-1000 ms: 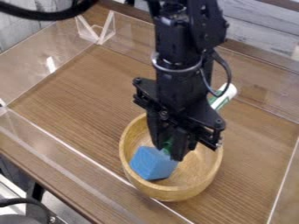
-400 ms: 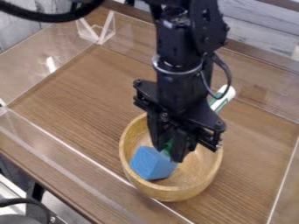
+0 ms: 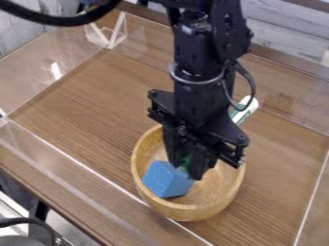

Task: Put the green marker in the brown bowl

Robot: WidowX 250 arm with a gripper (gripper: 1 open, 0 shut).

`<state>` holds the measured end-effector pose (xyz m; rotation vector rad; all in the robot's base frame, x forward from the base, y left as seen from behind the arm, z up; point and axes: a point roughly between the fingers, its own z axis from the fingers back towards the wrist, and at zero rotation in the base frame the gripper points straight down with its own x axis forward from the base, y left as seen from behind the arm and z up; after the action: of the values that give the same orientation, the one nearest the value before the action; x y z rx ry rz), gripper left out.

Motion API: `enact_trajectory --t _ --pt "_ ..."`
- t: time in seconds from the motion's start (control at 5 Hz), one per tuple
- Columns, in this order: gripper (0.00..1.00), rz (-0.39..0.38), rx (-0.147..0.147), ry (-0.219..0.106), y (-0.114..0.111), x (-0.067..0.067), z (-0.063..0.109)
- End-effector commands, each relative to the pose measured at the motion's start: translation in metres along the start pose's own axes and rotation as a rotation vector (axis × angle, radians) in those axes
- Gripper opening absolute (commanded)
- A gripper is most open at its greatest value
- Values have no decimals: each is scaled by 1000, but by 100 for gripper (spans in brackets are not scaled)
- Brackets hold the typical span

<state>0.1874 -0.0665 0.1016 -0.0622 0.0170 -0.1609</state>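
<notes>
I need to open my gripper now, because the green marker's lower end is below the bowl's rim, beside the blue cube, and the marker would settle in the brown bowl (image 3: 221,200).
The brown bowl (image 3: 221,200) sits on the wooden floor of the tray, near its front. My black gripper (image 3: 190,167) points straight down into the bowl, its fingertips just below the rim. The jaws are shut, and thin strips of the green marker (image 3: 187,154) show upright between the fingers. Most of the marker is hidden by the fingers. Whether its lower end touches the bowl I cannot tell.
A blue cube (image 3: 167,179) lies in the bowl, just left of my fingertips. Clear plastic walls (image 3: 38,72) ring the wooden floor. A small clear stand (image 3: 106,36) is at the back left. A white and green bit (image 3: 240,112) shows right of the arm.
</notes>
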Motion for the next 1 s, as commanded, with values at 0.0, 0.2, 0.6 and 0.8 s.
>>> enact_trajectory --t 0.0,0.2,0.6,0.8 --pt "0 10 -6 -33 2 7 7" --pt "0 14 -6 -30 3 8 5" --pt "100 27 -12 -28 5 6 11" --pt "100 27 -15 -34 7 8 13"
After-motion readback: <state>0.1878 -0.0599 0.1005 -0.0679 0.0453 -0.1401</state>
